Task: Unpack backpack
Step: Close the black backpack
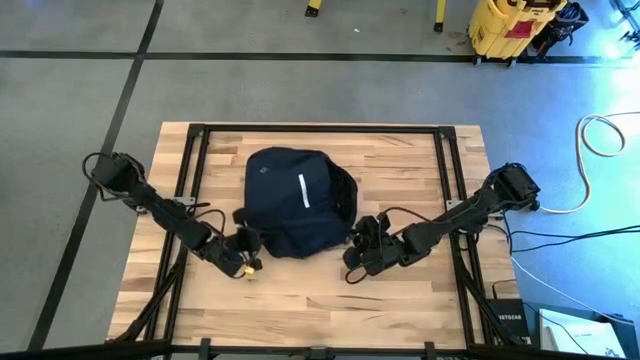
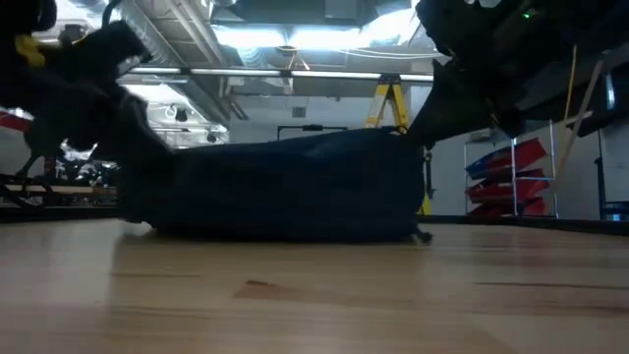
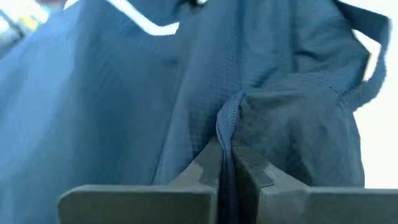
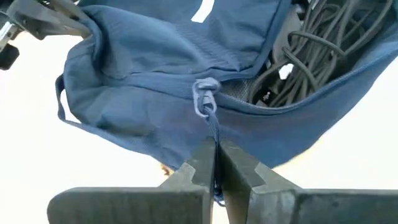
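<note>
The backpack gapes over black cables beside the zipper slider (image 4: 205, 93) that has the cord (image 4: 213, 134) in my fingers, so it is time for my right gripper to open.
The dark navy backpack (image 1: 295, 200) lies flat on the wooden table (image 1: 300, 310), its white stripe (image 1: 303, 192) facing up. In the low view it shows as a low dark mound (image 2: 285, 187). My left gripper (image 1: 245, 245) is shut at the backpack's near left corner. At the near right corner my right gripper (image 1: 360, 242) is shut on a zipper pull cord. There the bag gapes open, and coiled black cables (image 4: 317, 50) show inside. My left gripper (image 3: 227, 155) pinches a narrow ribbed fold or strap edge (image 3: 227, 127) of the backpack between its two fingers. It comes slanting down from the table's far left. The fabric rises from the fingers in a ridge, and the rest of the bag lies on the table. My right gripper (image 4: 214, 149) pinches the thin zipper pull cord (image 4: 213, 134) between its two fingers, just below the cord's knot (image 4: 205, 93). It comes slanting down from the far right. The cord runs straight from the knot at the opening's edge to the fingers.
Black frame rails (image 1: 190, 170) run along the table's left, right and far sides. Bare wood lies between the backpack and the near edge. A yellow mop bucket (image 1: 505, 25) and loose cables (image 1: 600, 135) are on the floor beyond the table.
</note>
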Motion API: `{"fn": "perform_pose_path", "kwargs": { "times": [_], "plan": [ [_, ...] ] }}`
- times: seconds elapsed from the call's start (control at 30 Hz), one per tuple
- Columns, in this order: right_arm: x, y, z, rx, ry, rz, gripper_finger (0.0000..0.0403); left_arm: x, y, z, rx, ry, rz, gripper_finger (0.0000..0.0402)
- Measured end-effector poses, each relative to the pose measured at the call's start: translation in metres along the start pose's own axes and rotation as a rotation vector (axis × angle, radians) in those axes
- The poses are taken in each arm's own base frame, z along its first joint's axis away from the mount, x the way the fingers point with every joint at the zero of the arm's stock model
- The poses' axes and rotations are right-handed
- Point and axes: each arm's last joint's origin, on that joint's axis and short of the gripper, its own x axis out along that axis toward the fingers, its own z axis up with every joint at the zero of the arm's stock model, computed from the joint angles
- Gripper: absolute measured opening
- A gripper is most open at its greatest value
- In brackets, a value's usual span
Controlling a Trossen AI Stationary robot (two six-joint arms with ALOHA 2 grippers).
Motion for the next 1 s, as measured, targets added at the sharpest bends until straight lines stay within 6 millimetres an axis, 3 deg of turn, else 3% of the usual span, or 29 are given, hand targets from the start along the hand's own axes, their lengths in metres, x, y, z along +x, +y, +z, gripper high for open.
{"fn": "perform_pose_path", "kwargs": {
  "times": [0.27, 0.53, 0.73, 0.87, 1.0],
  "plan": [
    [0.002, 0.001, 0.003, -0.036, -0.008, 0.012, 0.002, -0.002, -0.004, 0.002, -0.125, -0.008, -0.083, 0.0056],
    [0.001, 0.003, 0.002, -0.126, -0.002, 0.034, 0.0129, -0.019, -0.028, 0.032, -0.282, -0.147, -0.338, 0.017],
    [0.001, 0.003, 0.002, -0.183, 0.022, 0.048, 0.0186, -0.035, -0.043, 0.062, -0.192, -0.292, -0.398, 0.0236],
    [-0.002, 0.004, -0.001, -0.218, 0.057, 0.082, 0.0195, -0.023, -0.039, 0.08, -0.143, -0.33, -0.303, 0.0258],
    [-0.014, 0.008, -0.004, -0.26, 0.068, 0.125, 0.0195, 0.011, -0.035, 0.094, -0.154, -0.312, -0.191, 0.0262]
  ]
}}
